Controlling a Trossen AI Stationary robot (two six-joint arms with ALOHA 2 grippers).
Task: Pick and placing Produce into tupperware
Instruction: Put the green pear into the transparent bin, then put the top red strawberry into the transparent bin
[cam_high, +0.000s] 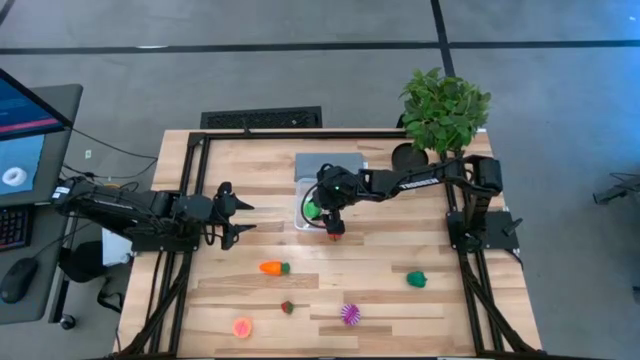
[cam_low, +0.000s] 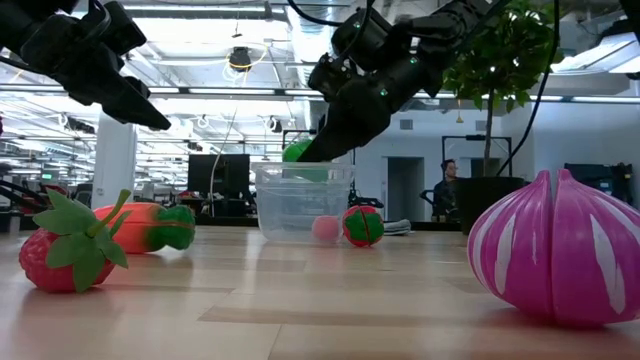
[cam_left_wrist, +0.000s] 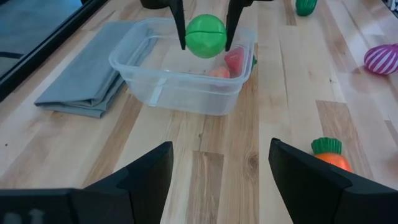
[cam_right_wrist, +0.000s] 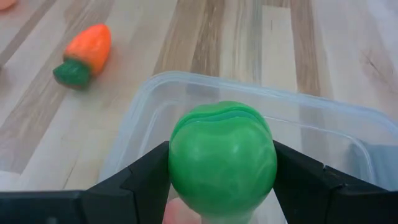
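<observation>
The green ball is over the open inside of the clear tupperware (cam_high: 300, 226), so the ball would rest inside. The robot's right gripper should open now.
The clear tupperware (cam_high: 300, 226) stands at the table's middle, against a grey folded pad (cam_high: 325, 165). A red piece (cam_left_wrist: 234, 60) lies just outside the tub, and a pinkish piece (cam_left_wrist: 217, 73) lies inside it. My right gripper (cam_high: 318, 208), reaching in from the table's right, is shut on a green ball (cam_right_wrist: 222, 162) just above the tub's open top (cam_low: 300, 170). My left gripper (cam_high: 240, 215) waits open at the table's left, above the wood and facing the tub. An orange carrot (cam_high: 273, 267), a green piece (cam_high: 416, 279), a strawberry (cam_high: 287, 307), a striped purple onion (cam_high: 350, 314) and a pink piece (cam_high: 242, 327) lie on the near half. My right gripper pinches the green ball between its two fingers, by two opposite sides (cam_right_wrist: 177, 168). The fingers (cam_left_wrist: 180, 28) slant down from the table's right and far side. The ball is lifted clear, over the tub's rim (cam_right_wrist: 186, 81).
A leafy potted plant (cam_high: 445, 110) stands at the far right corner, behind the right arm. Black frame rails (cam_high: 185, 200) run along the table's left, right and far sides. Bare wood lies between the tub and the loose produce.
</observation>
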